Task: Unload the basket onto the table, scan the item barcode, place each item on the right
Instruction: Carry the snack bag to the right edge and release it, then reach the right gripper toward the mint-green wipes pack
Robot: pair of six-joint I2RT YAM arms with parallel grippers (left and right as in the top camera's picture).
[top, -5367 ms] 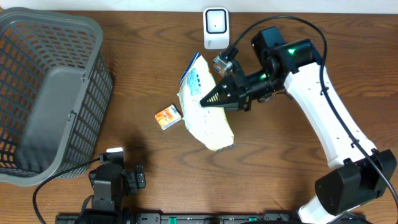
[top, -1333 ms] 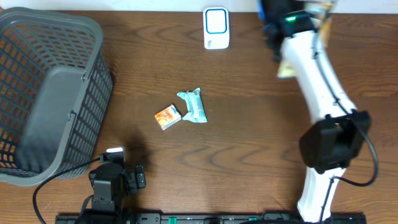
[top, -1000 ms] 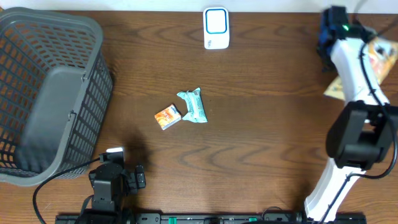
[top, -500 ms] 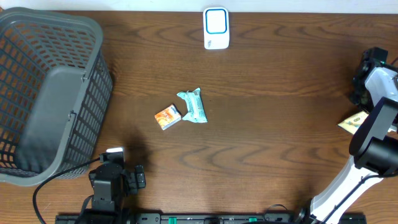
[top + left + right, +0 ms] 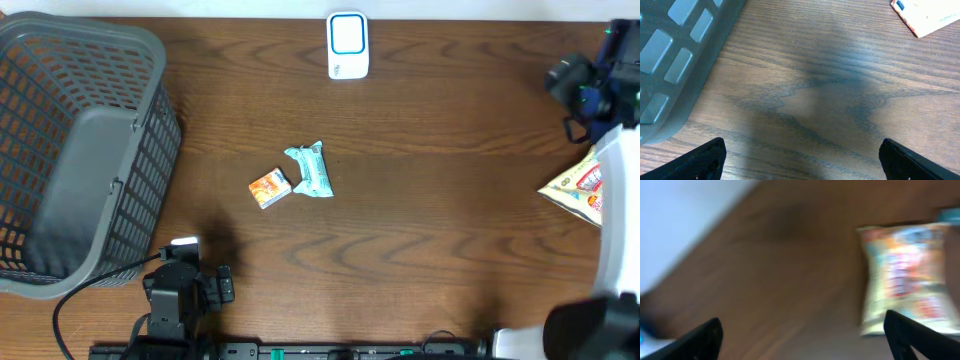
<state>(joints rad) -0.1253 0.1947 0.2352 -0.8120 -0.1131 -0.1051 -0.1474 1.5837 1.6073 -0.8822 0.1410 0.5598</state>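
Observation:
I should next pinch the teal packet across its middle (image 5: 313, 171) with my right gripper, keeping the packet's end uncovered to scan the item barcode.
The white barcode scanner (image 5: 347, 45) stands at the table's far edge. A yellow snack bag (image 5: 578, 188) lies at the right edge, partly behind my white right arm (image 5: 620, 200); the blurred right wrist view shows the bag (image 5: 905, 275) apart from the fingers. My right gripper (image 5: 802, 335) is open and holds nothing. A small orange box (image 5: 270, 187) and a teal packet (image 5: 311, 171) lie mid-table. My left gripper (image 5: 802, 155) is open over bare wood near the front left, with the orange box (image 5: 925, 15) ahead of it.
A large grey mesh basket (image 5: 80, 150) fills the left side, and its wall (image 5: 675, 55) shows at the left of the left wrist view. The left arm's base (image 5: 180, 295) sits at the front edge.
The right arm swung from the scanner to the far right with the snack bag. Its jaws opened, and the bag is now free of them at the table's right edge.

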